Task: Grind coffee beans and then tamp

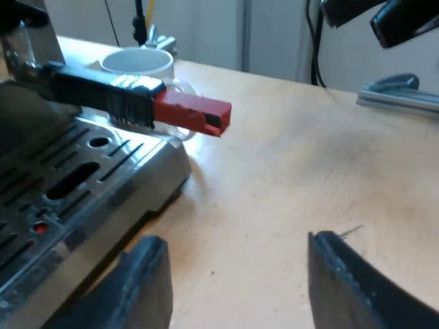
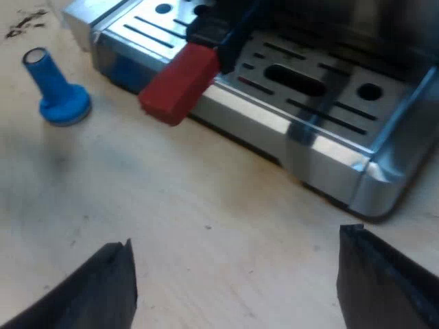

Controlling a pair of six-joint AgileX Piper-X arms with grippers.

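The holder's basket end is up inside the espresso machine [image 2: 302, 86], and the red handle end [image 2: 180, 86] sticks out, so my right gripper needs to close its fingers and push against that end next.
The metal holder is locked into the espresso machine [image 1: 82, 178], its dark handle [image 1: 103, 92] sticking out over the drip tray and ending in red [image 1: 195, 113]. My left gripper [image 1: 236, 288] hangs open over the wooden table beside the machine's corner, holding nothing. The right wrist view has the same red handle end [image 2: 180, 86] above the drip tray's edge [image 2: 274, 116]. A blue tamper [image 2: 58, 92] stands on the table near that red end. My right gripper [image 2: 236, 281] is open above bare table before the machine, apart from the handle.
A mug [image 1: 137, 63] stands behind the handle. A metal bracket [image 1: 401, 92] lies on the table's far side, and the other arm's dark body [image 1: 391, 17] hangs above it. Some coffee grounds [image 2: 24, 24] lie beyond the tamper.
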